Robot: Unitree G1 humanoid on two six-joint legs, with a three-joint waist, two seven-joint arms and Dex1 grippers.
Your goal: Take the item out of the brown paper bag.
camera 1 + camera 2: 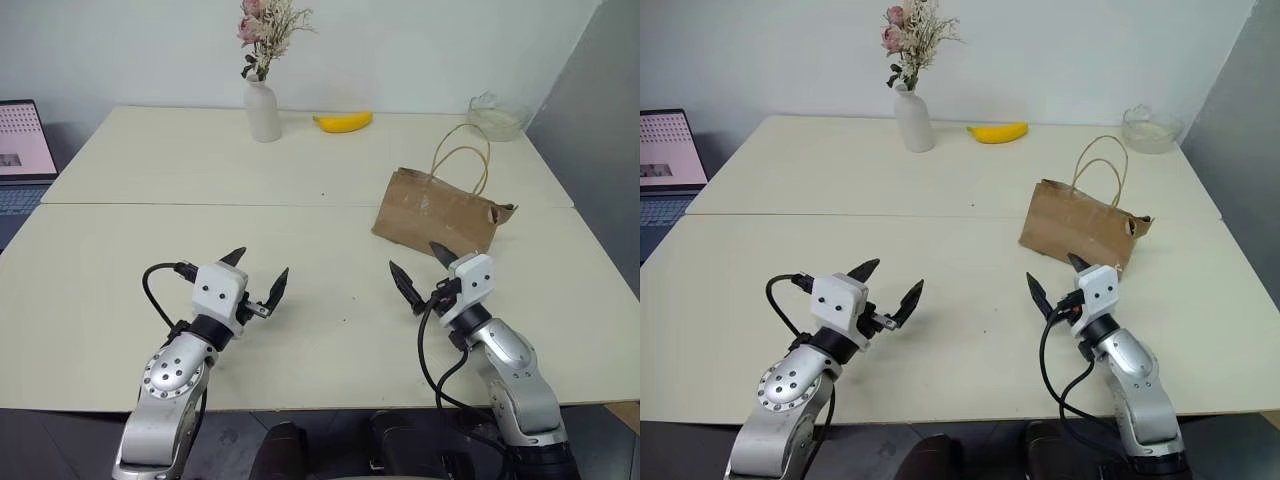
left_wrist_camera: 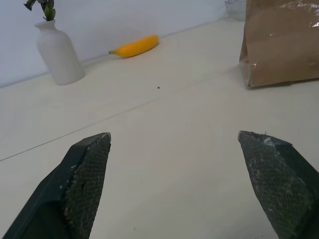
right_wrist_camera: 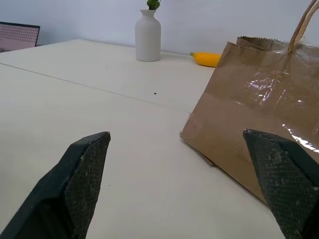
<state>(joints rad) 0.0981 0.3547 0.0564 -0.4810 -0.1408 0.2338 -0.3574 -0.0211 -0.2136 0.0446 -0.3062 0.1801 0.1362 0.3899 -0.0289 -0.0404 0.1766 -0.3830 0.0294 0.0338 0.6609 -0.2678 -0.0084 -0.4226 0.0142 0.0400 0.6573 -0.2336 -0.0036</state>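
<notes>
My right gripper needs to grab the bag by its thin cord handle (image 1: 463, 149) (image 3: 302, 25) next, because the bag's paper body is far wider than my gripper's fingers.
The brown paper bag (image 1: 437, 211) stands on the table's right half, its thin tan cord handles (image 1: 462, 160) looping up above it. The item is hidden from view. My right gripper (image 1: 424, 268) hovers open just in front of the bag, fingers spread wide with nothing between them; in the right wrist view the bag (image 3: 259, 109) sits close ahead. My left gripper (image 1: 260, 272) is open as well, empty, over the table's near left part, well apart from the bag (image 2: 281, 42).
A white vase (image 1: 263, 110) with dried flowers and a yellow banana (image 1: 343, 122) sit at the table's far side. A clear glass bowl (image 1: 496, 116) is at the far right corner. A laptop (image 1: 24, 150) stands off the left edge. A seam (image 1: 200, 204) crosses the table.
</notes>
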